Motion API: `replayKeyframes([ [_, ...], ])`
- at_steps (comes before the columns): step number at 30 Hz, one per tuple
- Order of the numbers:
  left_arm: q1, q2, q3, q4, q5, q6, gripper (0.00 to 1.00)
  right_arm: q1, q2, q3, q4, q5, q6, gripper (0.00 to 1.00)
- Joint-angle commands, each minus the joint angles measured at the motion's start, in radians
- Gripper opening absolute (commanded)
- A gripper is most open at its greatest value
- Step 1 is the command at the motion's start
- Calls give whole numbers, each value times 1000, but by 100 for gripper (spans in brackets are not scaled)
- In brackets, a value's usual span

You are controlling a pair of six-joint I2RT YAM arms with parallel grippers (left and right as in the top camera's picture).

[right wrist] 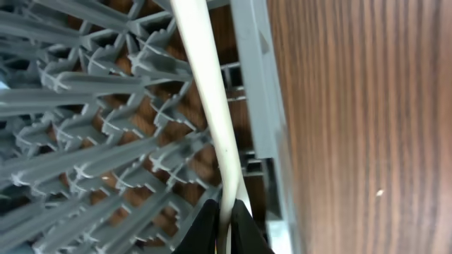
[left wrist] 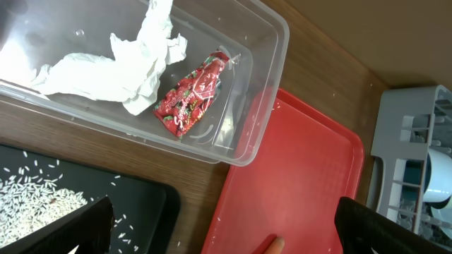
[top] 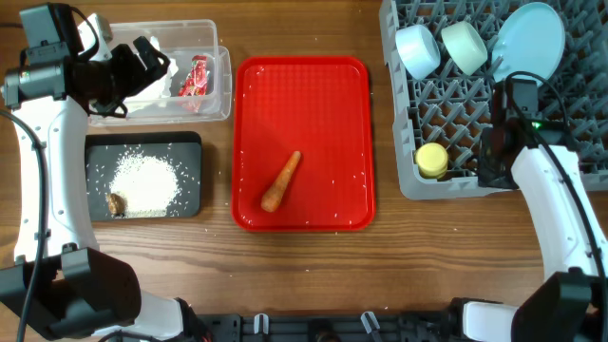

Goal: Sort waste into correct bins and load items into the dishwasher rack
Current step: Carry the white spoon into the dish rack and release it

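Note:
My right gripper should open now, because the white spoon (right wrist: 215,99) in my fingers stands inside the rack's side (right wrist: 257,85). The spoon would rest there if I let it go.
My right gripper (top: 499,133) hangs over the grey dishwasher rack (top: 456,114), shut on the white plastic spoon (right wrist: 205,92), its fingers (right wrist: 222,215) pinching the handle above the pegs near the rack's edge (right wrist: 251,85). The rack holds a pale blue bowl (top: 418,47), a mint-green bowl (top: 464,46), a pale blue plate (top: 527,38) and a yellow cup (top: 432,160). My left gripper (top: 147,59) is open and empty (left wrist: 226,233) above the clear tub (top: 223,95), which holds the tissue (left wrist: 120,70) and red wrapper (left wrist: 191,95). The black tray (top: 190,142) holds rice (top: 144,180) and a brown lump (top: 117,202). The carrot (top: 281,180) lies on the red tray (top: 332,95).
The red tray sits between the two bins on the left and the rack on the right, with a few stray rice grains on it. Bare wooden table (top: 313,275) runs along the front.

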Motion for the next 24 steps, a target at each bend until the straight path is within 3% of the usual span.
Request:
replayKeyframes([
  [1,2,0,5,2,-2,3,100,-4,5,-1,7,28,63,17],
  [2,2,0,5,2,-2,3,100,-4,5,-1,7,27,63,32],
  [3,2,0,5,2,-2,3,100,-4,5,-1,7,28,63,61],
  [4,2,0,5,2,-2,3,100,-4,5,-1,7,28,62,66],
  [6,2,0,5,3,-2,3,100,-4,5,-1,8,29,61,67],
  [8,2,0,5,2,-2,3,100,-4,5,-1,17,28,37,87],
  [10,2,0,5,3,-2,3,100,-4,5,-1,37,28,-24,100],
  [17,2,0,5,2,-2,3,100,-4,-42,73,65,29,-389,100],
  [21,2,0,5,2,-2,3,100,-4,-141,179,77,-18,-722,100],
  [24,2,0,5,2,-2,3,100,-1,-222,240,119,-199,-1050,100],
])
